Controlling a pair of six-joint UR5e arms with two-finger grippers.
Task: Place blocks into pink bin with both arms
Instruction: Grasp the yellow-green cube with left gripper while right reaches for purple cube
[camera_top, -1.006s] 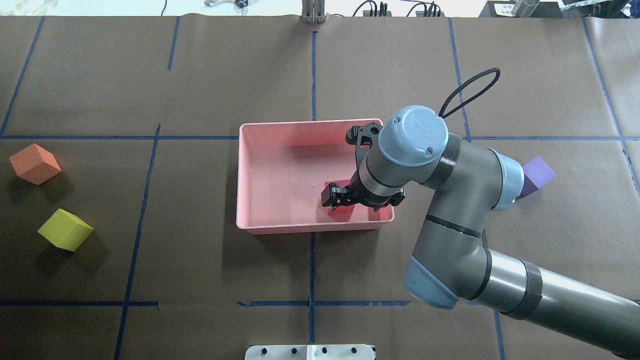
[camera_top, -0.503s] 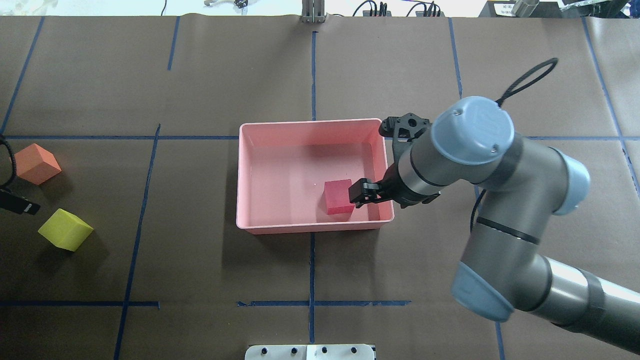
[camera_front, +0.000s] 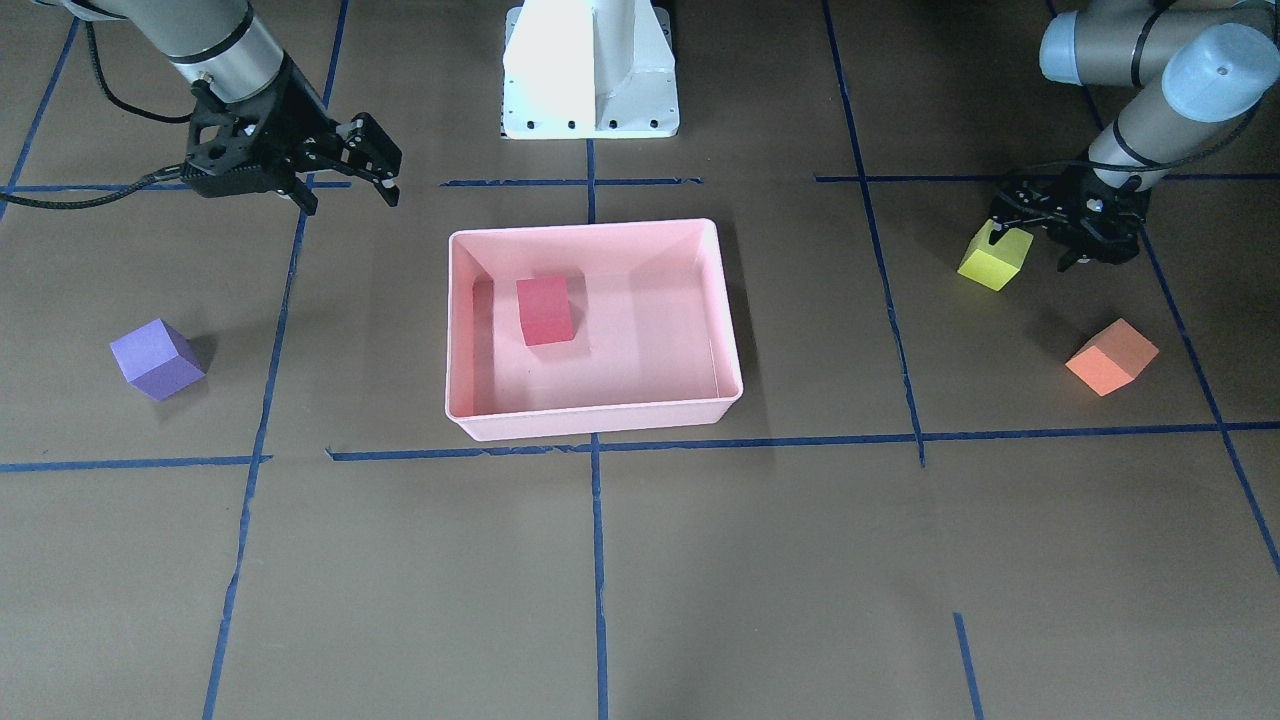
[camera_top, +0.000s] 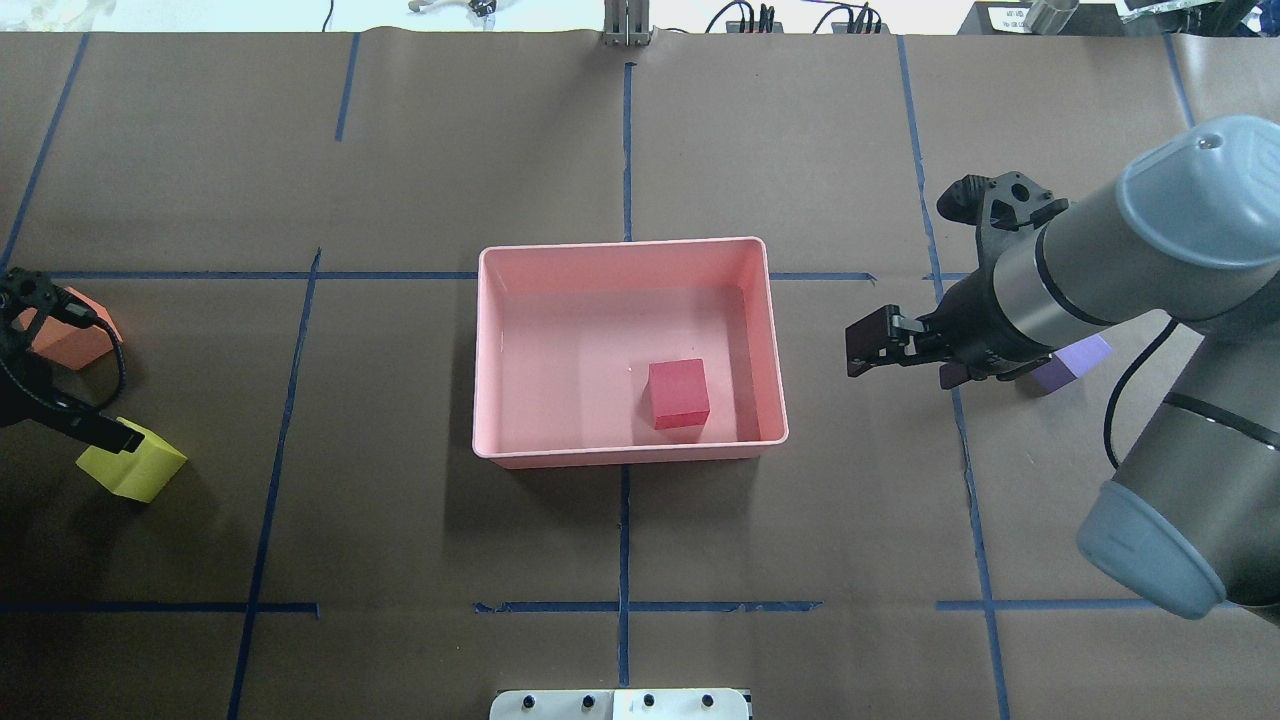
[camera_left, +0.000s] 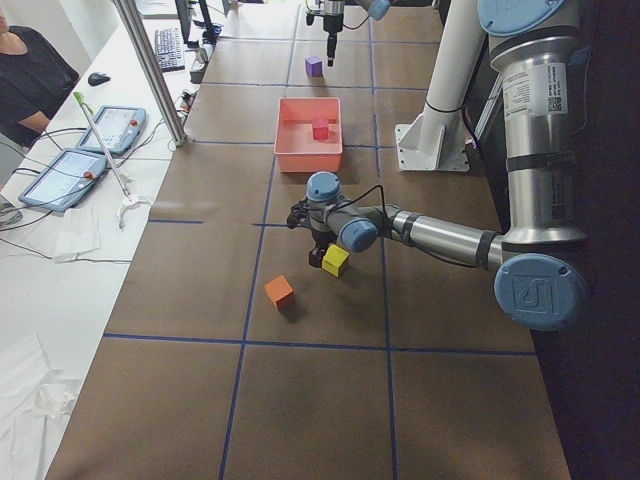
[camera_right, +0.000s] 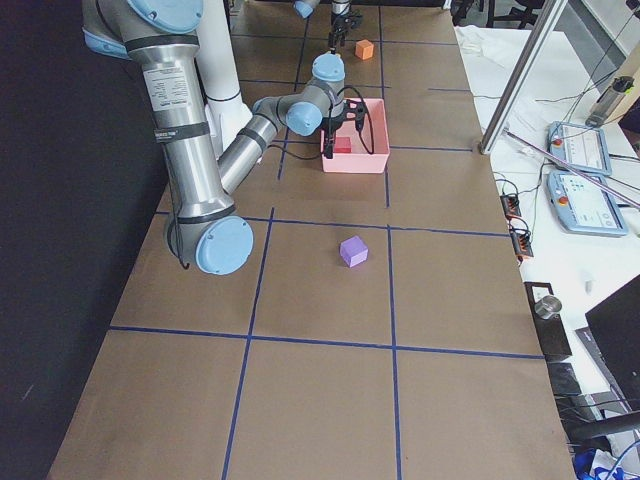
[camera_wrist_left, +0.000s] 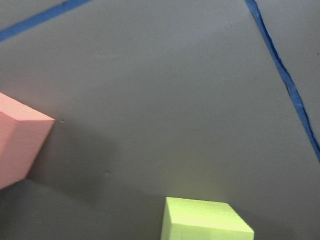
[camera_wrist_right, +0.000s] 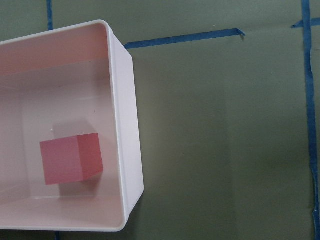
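The yellow-green block (camera_front: 995, 257) needs to go into the pink bin (camera_front: 624, 336), so my left gripper will next grab the block by its opposite sides.
The red block (camera_top: 679, 393) lies free in the pink bin (camera_top: 625, 245), near its right wall, and also shows in the right wrist view (camera_wrist_right: 71, 158). My right gripper (camera_top: 905, 362) is open and empty above the table, right of the bin and just left of the purple block (camera_top: 1075, 358), which my wrist partly hides. My left gripper (camera_front: 1065, 225) is open, low over the table between the yellow-green block (camera_front: 995, 257) and the orange block (camera_front: 1111, 357). One finger hangs over the yellow-green block's edge. The left wrist view shows both blocks (camera_wrist_left: 205, 220) (camera_wrist_left: 17, 145) but no fingers.
The white pedestal (camera_front: 590, 70) stands at the robot's side of the table behind the bin. Blue tape lines (camera_top: 625, 540) cross the brown paper. An operator (camera_left: 30, 80) and tablets are beside the table in the exterior left view.
My right gripper has let go of the red block, which stays in the bin, and has moved right, out of the bin. My left gripper has come in over the yellow-green and orange blocks.
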